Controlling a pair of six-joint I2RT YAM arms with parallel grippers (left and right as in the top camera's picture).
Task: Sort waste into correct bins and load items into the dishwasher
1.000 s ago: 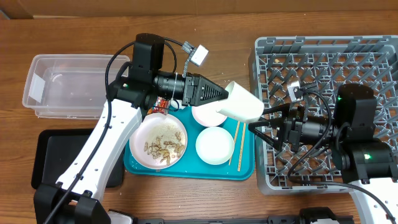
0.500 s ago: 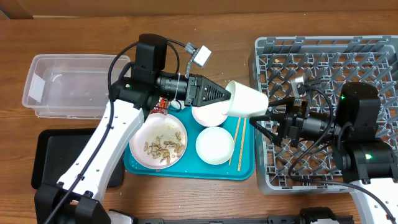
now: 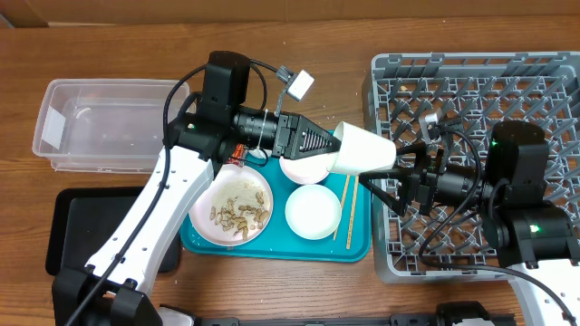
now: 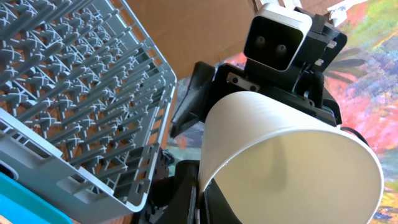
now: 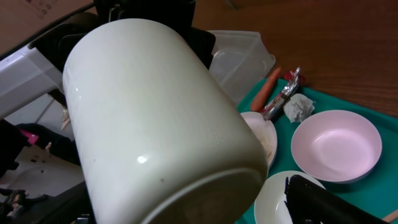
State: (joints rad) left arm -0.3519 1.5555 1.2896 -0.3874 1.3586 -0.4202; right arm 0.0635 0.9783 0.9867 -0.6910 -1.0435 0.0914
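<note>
The white cup has to go opening-first into the dishwasher rack [image 3: 507, 91], and the left gripper holds it by its rim. My right gripper should next grab it around its base [image 3: 383, 152], opposite that hold.
A white cup [image 3: 362, 149] hangs on its side in the air between the teal tray [image 3: 358, 246] and the grey dishwasher rack [image 3: 507, 91]. My left gripper [image 3: 323, 145] is shut on its rim; in the left wrist view the fingers [image 4: 200, 196] pinch the cup [image 4: 292, 149] wall. My right gripper [image 3: 391, 172] is open, its fingers [image 5: 323, 199] standing either side of the cup [image 5: 155, 112] base. On the tray lie a plate of peanut shells [image 3: 234, 206], two bowls [image 3: 313, 211] [image 3: 299, 169], chopsticks [image 3: 344, 213], a carrot [image 5: 267, 87], a paper ball [image 5: 298, 107] and a red wrapper [image 3: 237, 154].
A clear tub [image 3: 100, 127] stands at the far left with a black tray [image 3: 68, 235] in front of it. The rack [image 4: 74, 93] has rows of upright pegs and takes up the table's right side.
The left gripper has carried the cup to the right, toward the rack. The right gripper's fingers have spread wider around the cup's base.
</note>
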